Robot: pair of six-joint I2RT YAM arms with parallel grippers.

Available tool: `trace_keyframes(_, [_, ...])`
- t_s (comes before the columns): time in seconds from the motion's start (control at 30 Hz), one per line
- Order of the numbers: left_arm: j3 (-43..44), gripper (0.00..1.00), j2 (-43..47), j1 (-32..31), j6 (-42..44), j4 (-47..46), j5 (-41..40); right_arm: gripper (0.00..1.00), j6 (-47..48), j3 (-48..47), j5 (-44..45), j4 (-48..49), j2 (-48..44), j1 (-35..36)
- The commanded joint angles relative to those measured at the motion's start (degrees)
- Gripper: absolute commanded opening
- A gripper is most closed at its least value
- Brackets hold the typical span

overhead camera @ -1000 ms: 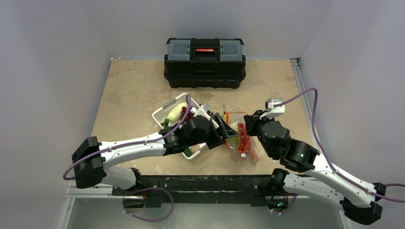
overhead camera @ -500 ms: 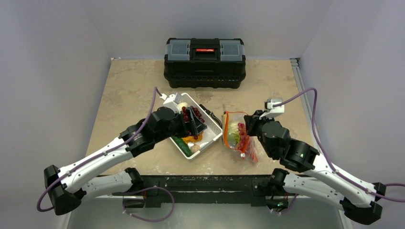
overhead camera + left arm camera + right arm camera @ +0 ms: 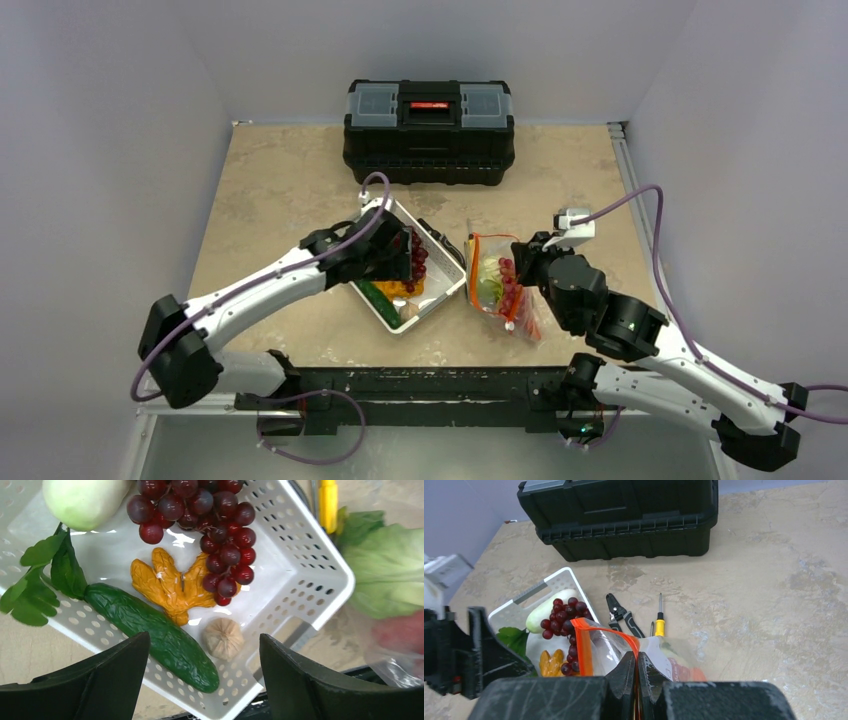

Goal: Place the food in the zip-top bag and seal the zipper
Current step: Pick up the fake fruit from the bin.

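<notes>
My left gripper grabs the grapes [image 3: 220, 540] by the bunch's edge [image 3: 228, 577] next, which leaves the rest beyond the gripper's fingers to enter the bag.
My left gripper [image 3: 400, 262] is open and empty, hovering over the white basket [image 3: 443, 297]. In the left wrist view, between its fingers [image 3: 203, 645], I see dark red grapes [image 3: 220, 540], an orange chunk [image 3: 172, 585], a green cucumber [image 3: 155, 635], a beige round piece [image 3: 223, 637] and a white oblong [image 3: 82, 500]. My right gripper [image 3: 637, 656] is shut on the orange-red zipper [image 3: 583, 650] of the clear bag [image 3: 497, 290], holding its mouth open. The bag holds pale green cabbage [image 3: 390, 570] and red and orange pieces [image 3: 522, 310].
A black toolbox [image 3: 428, 130] stands at the back. Black pruning shears [image 3: 621, 612] and a yellow-handled screwdriver [image 3: 659, 626] lie between the basket and the bag. Green leaves [image 3: 35, 590] lie in the basket's left corner.
My left gripper has drawn back from the bag's mouth to the left and now hangs over the basket. The right gripper has kept its hold on the zipper.
</notes>
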State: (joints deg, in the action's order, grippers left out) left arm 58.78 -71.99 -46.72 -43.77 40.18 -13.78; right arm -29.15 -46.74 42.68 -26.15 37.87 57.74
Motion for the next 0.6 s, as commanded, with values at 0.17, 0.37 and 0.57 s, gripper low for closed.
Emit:
trace_keyframes(0.17, [5.64,0.79,-11.49,1.09,7.67,-2.47,1.97,0.00,1.35,-1.32,1.28,1.81,0.45,0.29])
trace_keyframes(0.37, [7.76,0.82,-16.67,4.41,1.84,-6.43,6.21,0.00,1.41,-1.36,1.14,2.14,0.69,0.27])
trace_keyframes(0.57, [7.97,0.80,-21.50,7.60,-7.57,-12.95,6.61,0.00,1.45,-1.44,0.92,1.96,1.12,0.27])
